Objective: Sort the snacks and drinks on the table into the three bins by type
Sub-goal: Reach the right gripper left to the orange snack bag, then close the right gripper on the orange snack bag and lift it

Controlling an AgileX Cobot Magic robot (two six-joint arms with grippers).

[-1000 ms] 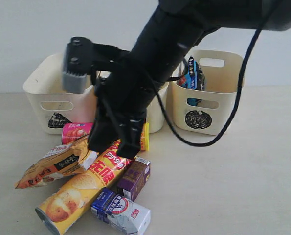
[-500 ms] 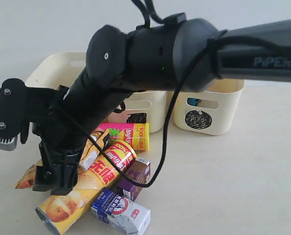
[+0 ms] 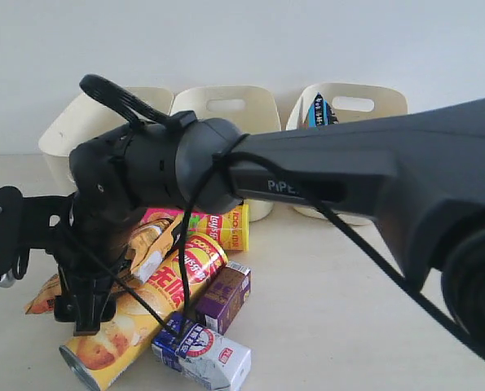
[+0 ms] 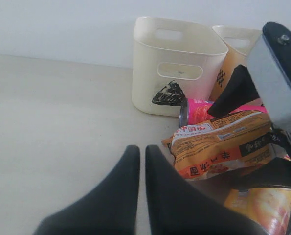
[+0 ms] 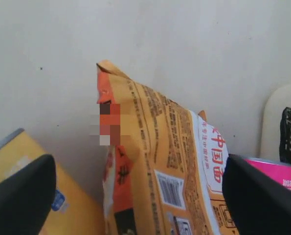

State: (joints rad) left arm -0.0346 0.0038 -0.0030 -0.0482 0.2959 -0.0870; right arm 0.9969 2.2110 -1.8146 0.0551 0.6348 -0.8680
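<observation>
I will next sort the orange-tan bag (image 5: pixel 155 161) into the bin with the blue-black bag, so I will grab it with my right gripper by its middle (image 5: pixel 154 188), next to the barcode.
My right gripper (image 3: pixel 42 277) reaches across to the left and stands open astride the orange-tan bag (image 3: pixel 144 244), one finger on each side of the bag (image 5: pixel 155 161). The bag lies on the yellow tube (image 3: pixel 136 318), next to the pink tube (image 3: pixel 218 224). The purple carton (image 3: pixel 222 295) and the blue-and-white carton (image 3: pixel 205 352) lie at the front. A blue-black bag (image 3: pixel 319 110) stands in the right bin (image 3: pixel 356 98). My left gripper (image 4: pixel 142 152) is shut and empty over bare table, short of the bag (image 4: pixel 223 147).
The left bin (image 3: pixel 71 130) and middle bin (image 3: pixel 226 102) stand behind the pile. The triangle-marked bin (image 4: pixel 172 63) is nearest the left gripper. The right arm's thick body and cable hide much of the table's middle.
The right arm has swung left and down from above the pile. Its open jaws now flank the orange-tan bag. The snacks and cartons have not moved.
</observation>
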